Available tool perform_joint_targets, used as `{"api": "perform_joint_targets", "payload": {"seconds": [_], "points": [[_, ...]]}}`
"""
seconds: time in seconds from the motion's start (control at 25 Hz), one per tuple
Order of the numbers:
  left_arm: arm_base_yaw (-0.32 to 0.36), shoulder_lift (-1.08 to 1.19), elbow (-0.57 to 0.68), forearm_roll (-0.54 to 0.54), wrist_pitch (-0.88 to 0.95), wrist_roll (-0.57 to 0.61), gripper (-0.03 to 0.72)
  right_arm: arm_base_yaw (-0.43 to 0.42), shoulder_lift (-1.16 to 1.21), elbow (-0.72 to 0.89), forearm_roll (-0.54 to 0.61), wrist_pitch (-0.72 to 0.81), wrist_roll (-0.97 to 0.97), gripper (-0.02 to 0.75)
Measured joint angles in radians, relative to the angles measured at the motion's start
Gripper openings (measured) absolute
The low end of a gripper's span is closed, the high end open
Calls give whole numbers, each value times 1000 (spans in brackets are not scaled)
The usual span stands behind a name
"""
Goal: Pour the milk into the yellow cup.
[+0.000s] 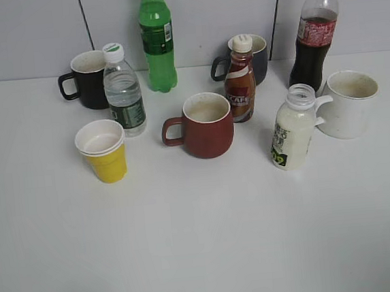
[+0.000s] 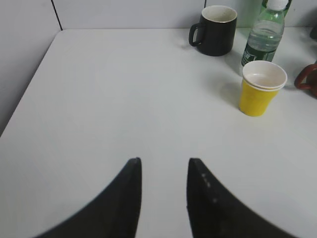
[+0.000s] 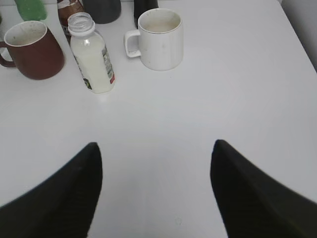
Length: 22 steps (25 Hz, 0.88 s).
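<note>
I next need to grab the cup with my left gripper around its narrower yellow lower body (image 1: 110, 165), as the yellow cup gets wide at its white rim (image 1: 99, 137).
The milk bottle (image 1: 291, 129) stands upright and capless on the white table, right of centre, beside the white mug (image 1: 347, 103). It also shows in the right wrist view (image 3: 92, 60), far ahead and left of my right gripper (image 3: 156, 146), which is open wide and empty. The yellow cup (image 1: 102, 151) stands upright at the left, in front of the water bottle (image 1: 123, 91). In the left wrist view the cup (image 2: 260, 89) is ahead and to the right of my left gripper (image 2: 164, 161), which is open and empty. Neither gripper shows in the exterior view.
A red-brown mug (image 1: 205, 125) stands at centre, with a brown coffee bottle (image 1: 240, 82) and a dark mug (image 1: 258, 57) behind it. A black mug (image 1: 87, 80), a green bottle (image 1: 156, 40) and a cola bottle (image 1: 316, 36) line the back wall.
</note>
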State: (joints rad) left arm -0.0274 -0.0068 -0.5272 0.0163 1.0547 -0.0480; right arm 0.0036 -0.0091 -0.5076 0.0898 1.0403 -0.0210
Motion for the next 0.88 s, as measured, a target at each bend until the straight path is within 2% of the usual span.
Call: {"api": "perform_joint_targets", "payload": {"seconds": [0.52,0.68,0.84,0.88], "points": [[-3,0,0,-27,-2,0,241,0,0,-1,0,-2,0,513],[-15,39,-17,-62,-31,0,241,0,37,-20,4,-87,-3,513],[-15,117,-24,-69,-195,0,241,0,142,-15,23,-262,-20,513],[-15,158,-19,-71,-338,0,241,3,172,-5,36,-316,-28,513]]}}
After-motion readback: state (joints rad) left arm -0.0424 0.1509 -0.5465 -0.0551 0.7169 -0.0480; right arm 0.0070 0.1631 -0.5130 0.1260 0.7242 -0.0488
